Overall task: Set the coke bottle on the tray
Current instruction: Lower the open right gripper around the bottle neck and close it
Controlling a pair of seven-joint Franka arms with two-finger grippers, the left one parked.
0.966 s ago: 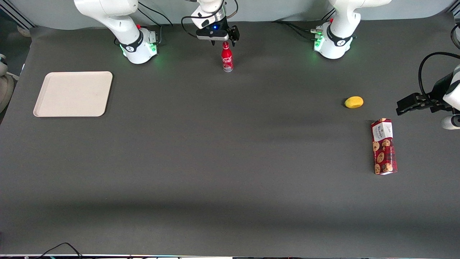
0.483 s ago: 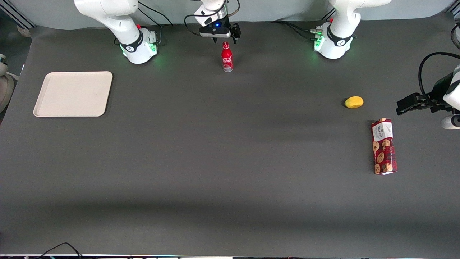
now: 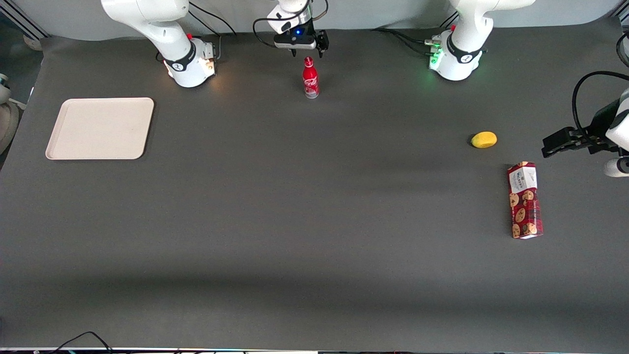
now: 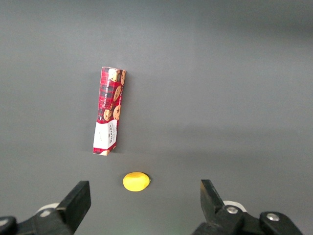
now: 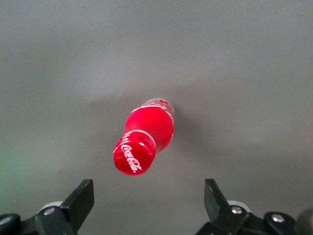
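Note:
My right gripper should next take the coke bottle by its red cap (image 3: pixel 309 61), and then put the coke bottle on the tray (image 3: pixel 100 128).
The coke bottle (image 3: pixel 310 78) stands upright on the dark table, between the two arm bases. In the right wrist view I look down on its red cap and body (image 5: pixel 144 137). My right gripper (image 3: pixel 307 53) hangs just above the bottle's cap, a little farther from the front camera, open and empty. Its two black fingers (image 5: pixel 80 198) stand wide apart, with the cap ahead of the gap between them. The cream-white tray (image 3: pixel 100 128) lies flat toward the working arm's end of the table, well away from the bottle.
A yellow lemon-like object (image 3: pixel 484 139) and a red cookie box (image 3: pixel 525 200) lie toward the parked arm's end. Both show in the left wrist view, the box (image 4: pixel 109 110) and the yellow object (image 4: pixel 136 181). The arm bases (image 3: pixel 189 61) stand along the table's back edge.
My right gripper has drawn back slightly from the bottle's cap, farther from the front camera. The bottle has stayed in place.

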